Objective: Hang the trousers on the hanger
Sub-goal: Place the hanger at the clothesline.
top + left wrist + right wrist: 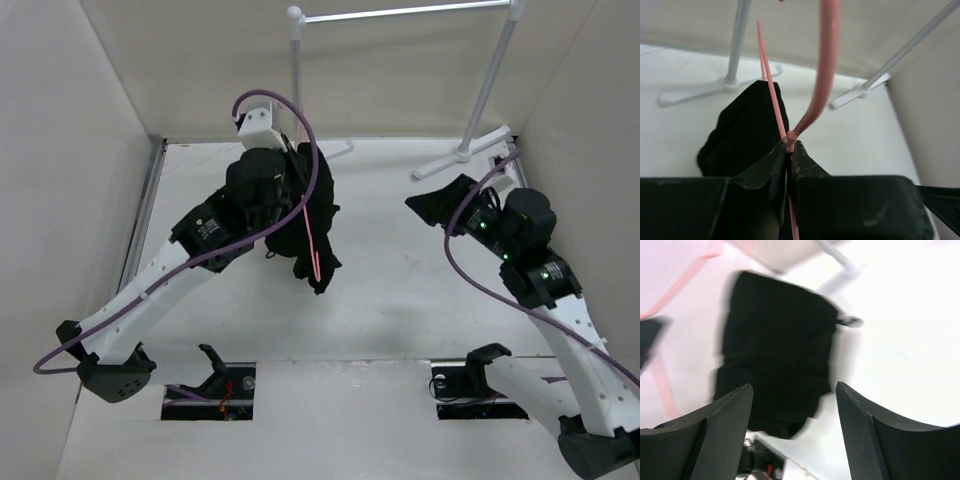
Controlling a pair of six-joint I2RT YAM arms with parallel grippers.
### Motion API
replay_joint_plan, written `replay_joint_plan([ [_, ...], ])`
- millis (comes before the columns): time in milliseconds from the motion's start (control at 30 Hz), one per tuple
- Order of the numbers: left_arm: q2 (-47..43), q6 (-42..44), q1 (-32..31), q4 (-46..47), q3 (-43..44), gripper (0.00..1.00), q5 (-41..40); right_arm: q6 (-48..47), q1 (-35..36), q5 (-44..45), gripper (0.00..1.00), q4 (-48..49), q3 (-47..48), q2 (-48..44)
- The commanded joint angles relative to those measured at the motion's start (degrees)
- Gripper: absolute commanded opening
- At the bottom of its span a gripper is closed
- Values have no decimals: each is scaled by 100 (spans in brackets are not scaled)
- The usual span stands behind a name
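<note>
Next, my right gripper reaches the pink hanger and grabs its bare sloping wire (307,219) (662,379) beside the hanger's neck, leaving the hook free for the bar.
The black trousers (312,225) hang draped over the thin pink hanger (316,252), lifted above the table at centre left. My left gripper (287,172) is shut on the hanger: in the left wrist view the jaws (788,150) pinch the wire just below its twisted neck. The hook (825,65) curves upward, and the trousers (747,130) hang to the left. My right gripper (436,205) stands open to the right, apart from the garment. Its wrist view shows the trousers (780,340) beyond the spread fingers (730,412), with nothing between them (792,390).
A white and metal clothes rail (400,12) stands at the back, its feet (465,155) on the table at the centre and towards the right. Beige walls close in both sides. Two cut-outs (215,385) sit near the arm bases.
</note>
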Motion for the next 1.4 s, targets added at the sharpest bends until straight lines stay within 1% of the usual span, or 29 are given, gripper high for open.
replay_joint_plan([
  [0, 279, 349, -21, -281, 946, 0, 683, -367, 518, 13, 73, -475, 961, -18],
  [133, 675, 420, 58, -281, 1729, 0, 1633, -279, 1431, 13, 73, -230, 1789, 386],
  [200, 781, 420, 111, -229, 1871, 0, 1976, -288, 1976, -5, 74, -11, 2114, 710],
  [267, 851, 393, 163, -176, 1915, 0, 2240, -279, 2293, 30, 74, 235, 2159, 966],
  [467, 895, 358, 93, 79, 1810, 0, 2575, -77, 2690, -57, 71, 947, 2055, 1617],
  [633, 851, 288, 67, 413, 1485, 0, 2874, 151, 2743, -180, 58, 1422, 1791, 1960],
  [700, 834, 262, 75, 501, 1336, 0, 2944, 248, 2743, -233, 49, 1660, 1677, 2013],
  [767, 799, 244, 128, 545, 1204, 0, 2971, 432, 2743, -260, 32, 1818, 1562, 2048],
  [800, 790, 235, 155, 554, 1151, 0, 2971, 494, 2743, -277, 27, 1871, 1518, 2057],
  [933, 746, 200, 269, 624, 966, 1, 2979, 635, 2743, -207, 12, 2012, 1413, 2057],
  [967, 746, 183, 304, 650, 940, 2, 2979, 661, 2743, -190, 10, 2012, 1412, 2057],
  [1033, 746, 165, 365, 677, 922, 8, 3006, 714, 2743, -137, 6, 2064, 1421, 2022],
  [1067, 763, 165, 392, 686, 931, 13, 3032, 740, 2743, -102, 5, 2108, 1421, 1996],
  [1133, 781, 147, 453, 721, 974, 32, 3058, 819, 2708, -32, 3, 2153, 1447, 1960],
  [1167, 781, 147, 488, 738, 1009, 40, 3102, 855, 2656, -14, 3, 2170, 1474, 1960],
  [1233, 781, 138, 559, 747, 1132, 50, 3129, 907, 2489, -14, 2, 2188, 1544, 1978],
  [1367, 764, 156, 708, 668, 1483, 64, 3146, 960, 2190, -84, 1, 2205, 1790, 2188],
])
